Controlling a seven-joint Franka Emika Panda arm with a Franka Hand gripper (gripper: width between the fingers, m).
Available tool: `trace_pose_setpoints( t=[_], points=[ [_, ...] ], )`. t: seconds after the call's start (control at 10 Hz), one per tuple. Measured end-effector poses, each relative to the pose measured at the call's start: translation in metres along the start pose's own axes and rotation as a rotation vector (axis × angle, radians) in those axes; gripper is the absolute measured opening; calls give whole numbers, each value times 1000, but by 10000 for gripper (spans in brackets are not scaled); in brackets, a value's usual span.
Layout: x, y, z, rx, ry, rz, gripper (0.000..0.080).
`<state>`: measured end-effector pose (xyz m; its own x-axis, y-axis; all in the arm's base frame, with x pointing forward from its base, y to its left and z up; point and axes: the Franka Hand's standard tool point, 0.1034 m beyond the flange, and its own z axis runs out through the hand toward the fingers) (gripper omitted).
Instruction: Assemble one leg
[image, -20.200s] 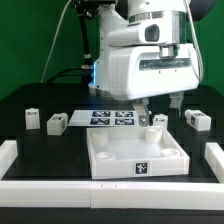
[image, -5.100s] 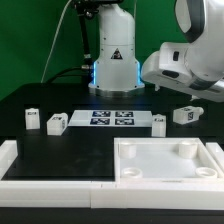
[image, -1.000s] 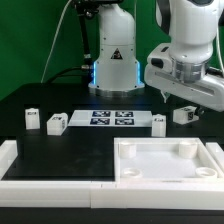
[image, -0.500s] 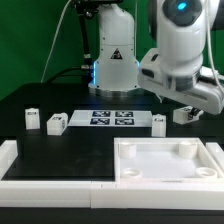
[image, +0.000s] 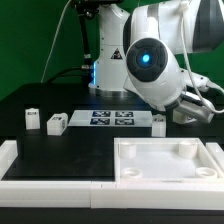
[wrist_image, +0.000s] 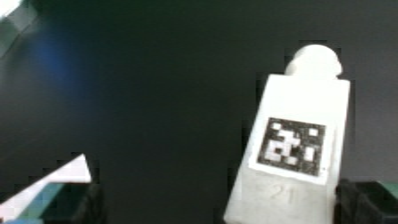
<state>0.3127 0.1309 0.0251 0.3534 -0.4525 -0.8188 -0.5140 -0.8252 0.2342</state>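
Observation:
The gripper isn't ready to close on the leg yet and needs to move about 3 cm across, to center the leg between its fingers, and lower about 1 cm first: the white leg (wrist_image: 295, 140) reaches in between its fingers, but they stop above it, so closing now would miss.
In the wrist view a white leg (wrist_image: 295, 140) with a black-and-white marker lies on the black table. Its near end reaches in between my gripper's (wrist_image: 217, 205) two dark fingertips (wrist_image: 57, 196) and sits close to one of them. A wide gap separates it from the other, so the gripper is open and holds nothing. In the exterior view my hand hangs low over the leg at the right (image: 186, 114), which is partly hidden. Three more legs lie on the table: two at the left (image: 32, 118) (image: 56, 123) and one near the middle (image: 158, 123).
The marker board (image: 110, 118) lies at the back middle. The large white square panel (image: 168, 172) with a raised rim lies at the front right. A white border (image: 50, 168) runs along the table's front and left.
The arm has turned and swung down toward the leg at the exterior view's right. Its round joint now faces the camera. The legs and the panel have not moved in the last second.

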Motion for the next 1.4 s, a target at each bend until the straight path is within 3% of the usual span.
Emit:
trace_pose_setpoints(
  t=[0.6, 1.4],
  points=[
    [-14, -29, 17, -29, 81, 9, 648],
    [-7, -28, 21, -30, 93, -9, 648]
  ],
)
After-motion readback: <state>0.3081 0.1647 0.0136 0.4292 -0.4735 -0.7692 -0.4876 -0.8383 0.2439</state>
